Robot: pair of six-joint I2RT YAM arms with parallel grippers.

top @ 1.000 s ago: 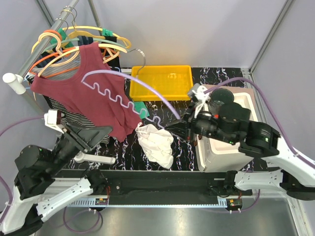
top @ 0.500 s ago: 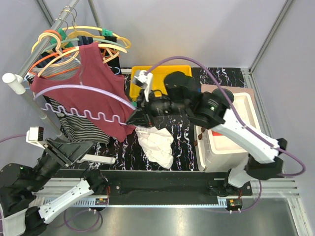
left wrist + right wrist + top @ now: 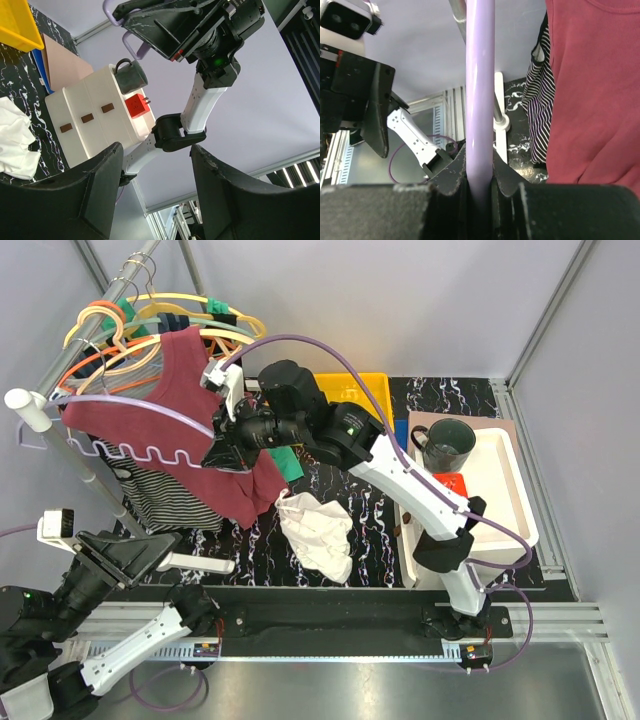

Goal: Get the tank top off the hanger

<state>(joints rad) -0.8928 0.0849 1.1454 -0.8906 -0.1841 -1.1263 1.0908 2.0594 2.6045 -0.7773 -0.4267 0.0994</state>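
The hanger's hook stands above the pole, so my right gripper should keep holding the hanger and move it about 6 cm to the left and about 4 cm down first, then let go. If I opened now, the hanger would likely fall beside the rack.
A lavender hanger (image 3: 130, 405) (image 3: 480, 75) with a wavy lower bar is bare, and my right gripper (image 3: 214, 454) (image 3: 481, 175) is shut on its rod, holding it up against the clothes rack. A maroon tank top (image 3: 190, 390) (image 3: 595, 90) hangs on the rack on a pale hanger, right behind the lavender one. A crumpled white garment (image 3: 318, 535) (image 3: 15, 140) lies on the black marbled table. My left gripper (image 3: 165, 540) (image 3: 155, 165) hovers high at the near left, open, nothing between its fingers.
The rack pole (image 3: 70, 455) slants across the far left with several coloured hangers (image 3: 170, 315) and a striped garment (image 3: 165, 495). A yellow bin (image 3: 365, 390) sits at the back. A white drawer unit (image 3: 500, 500) at right carries a dark mug (image 3: 443, 443) and a red block (image 3: 450, 483).
My right arm swung from the table's middle leftward to the rack, carrying the lavender hanger. My left arm drew back toward the near left corner.
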